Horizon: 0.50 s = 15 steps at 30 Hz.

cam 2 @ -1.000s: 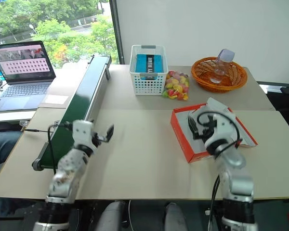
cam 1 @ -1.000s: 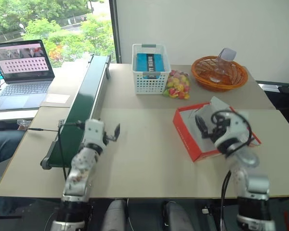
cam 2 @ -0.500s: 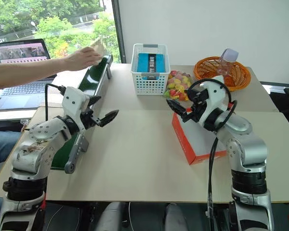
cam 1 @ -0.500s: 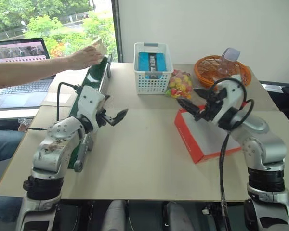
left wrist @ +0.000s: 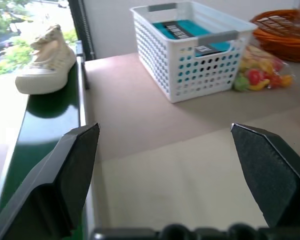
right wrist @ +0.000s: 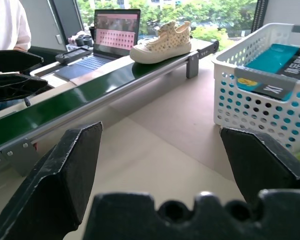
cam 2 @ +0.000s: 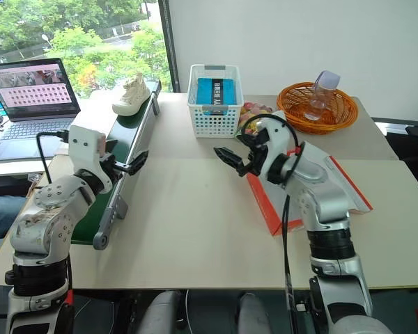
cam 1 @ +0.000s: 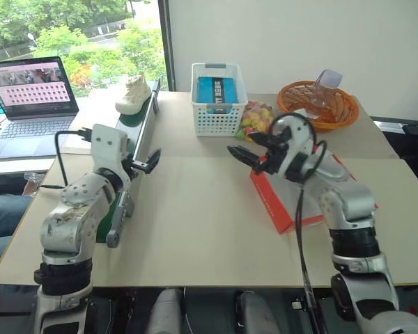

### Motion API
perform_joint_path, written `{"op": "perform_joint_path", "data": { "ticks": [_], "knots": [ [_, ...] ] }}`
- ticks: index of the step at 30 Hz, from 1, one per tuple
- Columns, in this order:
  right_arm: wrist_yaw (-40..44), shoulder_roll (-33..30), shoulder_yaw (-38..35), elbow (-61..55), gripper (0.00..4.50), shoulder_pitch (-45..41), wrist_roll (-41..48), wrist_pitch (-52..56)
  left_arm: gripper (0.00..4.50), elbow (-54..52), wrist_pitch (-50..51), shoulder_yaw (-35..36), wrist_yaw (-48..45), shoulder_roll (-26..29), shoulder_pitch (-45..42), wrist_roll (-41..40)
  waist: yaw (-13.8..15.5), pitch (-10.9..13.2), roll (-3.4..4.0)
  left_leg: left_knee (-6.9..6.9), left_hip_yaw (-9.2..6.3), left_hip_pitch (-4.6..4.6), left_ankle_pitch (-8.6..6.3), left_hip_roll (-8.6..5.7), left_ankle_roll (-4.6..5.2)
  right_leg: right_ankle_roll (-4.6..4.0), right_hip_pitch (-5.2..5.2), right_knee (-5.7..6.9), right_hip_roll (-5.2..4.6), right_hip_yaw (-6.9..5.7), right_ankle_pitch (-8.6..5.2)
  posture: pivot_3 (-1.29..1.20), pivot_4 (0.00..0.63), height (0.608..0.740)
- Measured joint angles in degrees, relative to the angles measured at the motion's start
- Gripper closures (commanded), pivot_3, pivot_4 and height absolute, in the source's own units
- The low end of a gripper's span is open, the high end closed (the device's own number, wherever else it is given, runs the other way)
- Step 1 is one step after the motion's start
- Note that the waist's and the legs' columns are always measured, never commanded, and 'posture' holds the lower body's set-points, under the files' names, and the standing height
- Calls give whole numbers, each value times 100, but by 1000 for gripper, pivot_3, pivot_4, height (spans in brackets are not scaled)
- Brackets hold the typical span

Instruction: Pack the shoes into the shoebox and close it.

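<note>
Next, my left gripper grabs the cream-white shoe by the edge (cam 1: 141, 92) of its upper near the toe to pack the shoe into the red shoebox (cam 1: 270, 200).
One cream-white shoe (cam 1: 132, 94) with an upper printed with small yellow and blue flowers stands upright on the far end of the green conveyor belt (cam 1: 125, 146); it also shows ahead of both wrist cameras (left wrist: 42, 62) (right wrist: 162, 42). The red shoebox (cam 1: 270, 200) lies open at the right of the table, its white inside largely hidden behind my right arm. My left gripper (cam 1: 150, 161) hovers open beside the belt's right edge, holding nothing. My right gripper (cam 1: 242, 158) hangs open and empty over the table, just left of the shoebox, pointing towards the belt.
A white mesh basket (cam 1: 219, 104) with a blue box stands at the back centre, and a bag of coloured candies (cam 1: 256, 120) lies beside it. An orange wicker basket (cam 1: 319, 104) holds a clear cup. A laptop (cam 1: 31, 104) sits at the left on a side table.
A person's hand set the shoe on the belt's far end and withdrew. My right gripper swung left from over the shoebox to the table beside it. My left gripper rose towards the belt.
</note>
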Motion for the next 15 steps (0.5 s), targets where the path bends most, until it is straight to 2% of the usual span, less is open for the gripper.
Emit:
{"op": "perform_joint_path", "data": {
  "ticks": [5, 12, 15],
  "knots": [
    [116, 215, 157, 299, 0, -227, -168, -100, 19, 585, -121, 410, 191, 118, 69, 137, 16, 0, -1, 2, -1, 0, 2, 0, -1, 7, -1, 21, 1, 0, -11, 0, 150, 735],
    [366, 381, 291, 312, 0, -361, -162, -105, 19, 1412, -472, 310, -79, 558, -329, 329, 16, 1, -1, 3, 1, 0, 1, 1, -5, -5, -6, 26, -3, -1, -4, 0, 150, 735],
    [400, 394, 335, 308, 0, -361, -167, -103, 19, 2114, -654, 183, -339, 788, -637, 394, 18, 1, -2, 1, 2, 0, 1, 1, -6, -6, -17, 38, -4, -1, -4, 0, 150, 735]
  ]
}}
